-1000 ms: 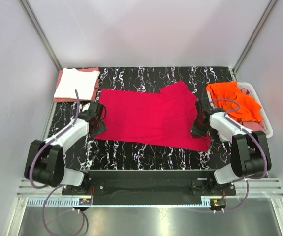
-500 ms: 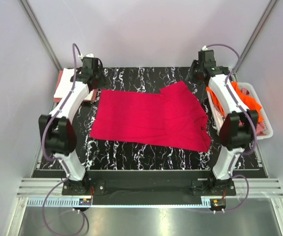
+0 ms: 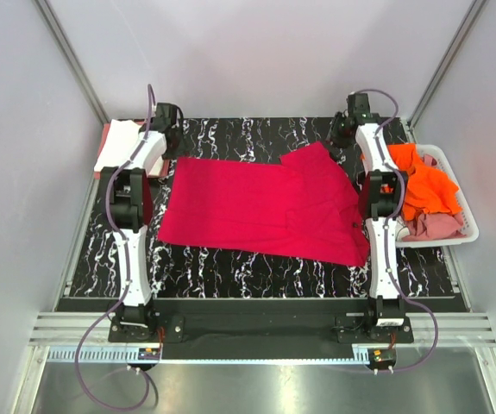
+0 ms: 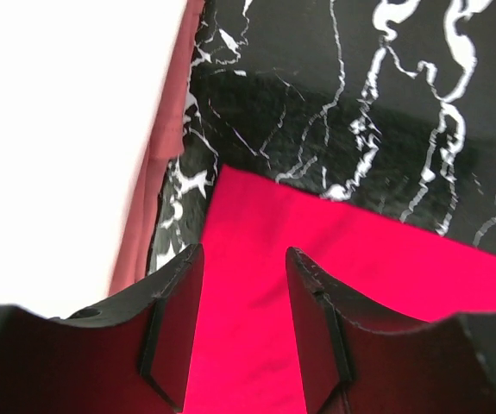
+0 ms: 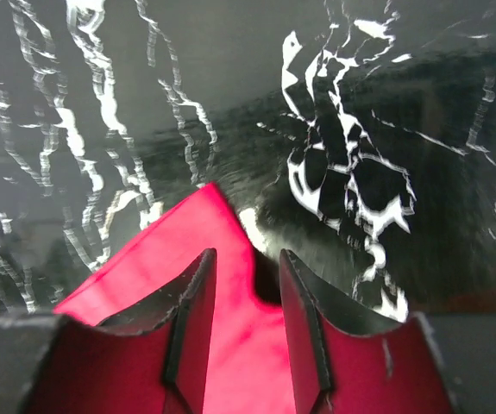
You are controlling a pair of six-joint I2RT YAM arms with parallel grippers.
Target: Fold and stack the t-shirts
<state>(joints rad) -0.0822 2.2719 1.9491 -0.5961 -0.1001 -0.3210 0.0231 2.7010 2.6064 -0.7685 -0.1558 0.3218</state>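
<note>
My right gripper is to grip the t-shirt's far sleeve tip (image 3: 319, 147) next. Then it can fold the far side of the crimson-red t-shirt (image 3: 256, 207) over the t-shirt's near side.
The crimson-red t-shirt (image 3: 256, 207) lies spread flat on the black marbled table. My left gripper (image 3: 168, 136) is open just above its far left corner; the left wrist view shows the jaws (image 4: 244, 252) apart with the red cloth (image 4: 360, 285) between and below them. My right gripper (image 3: 342, 134) is open over the far sleeve tip; in the right wrist view (image 5: 248, 253) the red sleeve point (image 5: 170, 250) lies between the fingers. Neither holds cloth. A folded white shirt (image 3: 114, 148) lies on a salmon-pink one (image 4: 157, 190) at the far left.
A white perforated basket (image 3: 467, 220) at the right edge holds a bright orange shirt (image 3: 424, 185) and a pink one (image 3: 433, 226). Both arms stand stretched along the shirt's left and right sides. Grey walls enclose the table.
Both arms have swung from the shirt's near side corners to its far edge. The shirt lies as before.
</note>
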